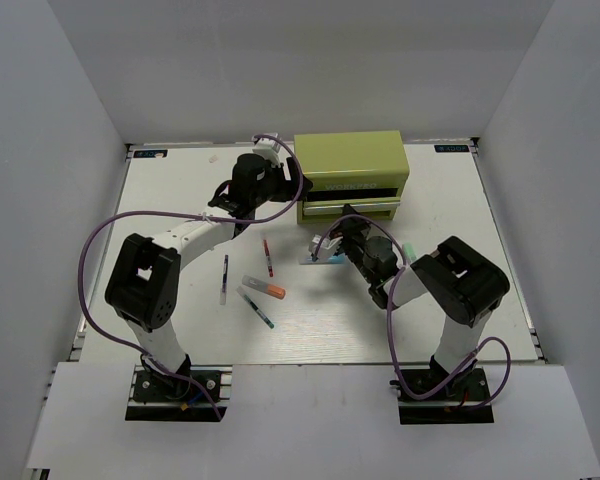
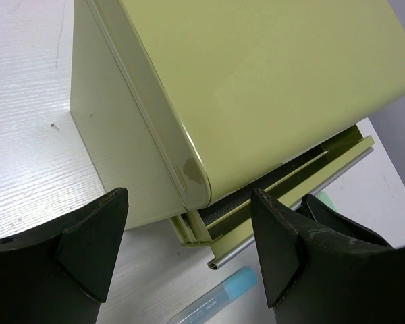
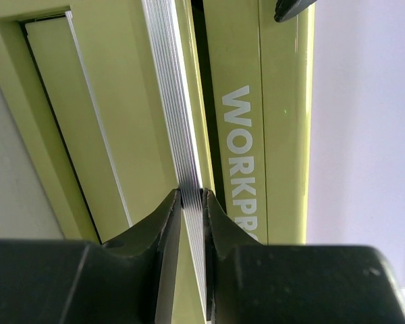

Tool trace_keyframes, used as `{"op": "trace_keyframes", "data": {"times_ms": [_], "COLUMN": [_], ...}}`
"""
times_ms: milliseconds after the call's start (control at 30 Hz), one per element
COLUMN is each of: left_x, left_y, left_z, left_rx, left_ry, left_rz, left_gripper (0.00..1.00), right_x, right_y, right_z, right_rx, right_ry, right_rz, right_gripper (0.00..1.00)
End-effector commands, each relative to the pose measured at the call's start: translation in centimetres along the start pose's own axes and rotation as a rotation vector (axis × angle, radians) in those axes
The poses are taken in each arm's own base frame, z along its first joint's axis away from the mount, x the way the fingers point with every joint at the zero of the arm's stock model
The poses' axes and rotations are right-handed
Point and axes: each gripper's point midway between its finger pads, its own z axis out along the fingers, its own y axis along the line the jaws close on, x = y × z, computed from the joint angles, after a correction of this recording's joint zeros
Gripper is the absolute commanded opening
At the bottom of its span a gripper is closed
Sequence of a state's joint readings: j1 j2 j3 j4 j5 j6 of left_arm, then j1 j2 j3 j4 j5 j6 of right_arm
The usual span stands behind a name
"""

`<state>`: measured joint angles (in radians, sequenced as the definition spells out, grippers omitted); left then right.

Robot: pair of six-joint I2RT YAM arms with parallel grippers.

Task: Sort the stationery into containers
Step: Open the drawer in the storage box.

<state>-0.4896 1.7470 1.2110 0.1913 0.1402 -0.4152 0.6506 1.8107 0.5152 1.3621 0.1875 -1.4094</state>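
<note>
My right gripper should open now, because the drawer sits in the container [image 1: 350,172] with its dark inside open above the drawer's handle bar, and it would stay resting there.
The olive-green container [image 1: 350,172] stands at the back of the table, one front drawer [image 1: 348,209] pulled slightly out. My right gripper [image 3: 191,202] is shut on that drawer's silver handle rail [image 3: 170,101], in front of the box [image 1: 348,222]. My left gripper [image 2: 189,250] hangs open by the box's left front corner [image 2: 189,169], holding nothing. On the table lie a red-white pen [image 1: 268,257], a grey pen [image 1: 224,279], an orange-capped marker [image 1: 264,288], a green-tipped pen [image 1: 257,308] and a light-blue bar [image 1: 325,258], whose blue end [image 2: 239,283] shows below the handle.
White walls close in the table [image 1: 180,200] on the left, back and right. The box face carries white lettering [image 3: 246,155]. The right arm's elbow [image 1: 460,280] sits at the right. Purple cables loop from both arms.
</note>
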Motion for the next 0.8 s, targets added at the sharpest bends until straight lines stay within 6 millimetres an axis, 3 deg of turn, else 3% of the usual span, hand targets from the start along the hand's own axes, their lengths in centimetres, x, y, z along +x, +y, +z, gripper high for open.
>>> {"op": "trace_keyframes", "data": {"times_ms": [0,300,433,567,767], "left_x": [-1.8,-2.3,-2.9,-2.6,-3.0], "left_y": [-0.4,-0.7,-1.1,-1.1,-1.3], "left_z": [0.1,-0.1,-1.0,-1.7,-3.0], "left_rx": [0.011,0.015,0.021,0.018,0.013], "left_ry": [-0.035,-0.043,-0.057,-0.050,-0.063], "left_rz": [0.016,0.017,0.019,0.018,0.019], "left_gripper": [0.83,0.83,0.84,0.84,0.86], "right_x": [-0.7,-0.8,-0.8,-0.9,-1.0], "right_y": [-11.5,-11.4,-11.5,-11.4,-12.0], "right_z": [-3.9,-4.3,-4.5,-5.2,-7.2], "right_rx": [0.502,0.500,0.503,0.494,0.504], "right_ry": [-0.041,-0.027,-0.027,-0.033,-0.043], "right_rz": [0.122,0.126,0.129,0.136,0.148], "right_gripper": [0.00,0.00,0.43,0.57,0.63]}}
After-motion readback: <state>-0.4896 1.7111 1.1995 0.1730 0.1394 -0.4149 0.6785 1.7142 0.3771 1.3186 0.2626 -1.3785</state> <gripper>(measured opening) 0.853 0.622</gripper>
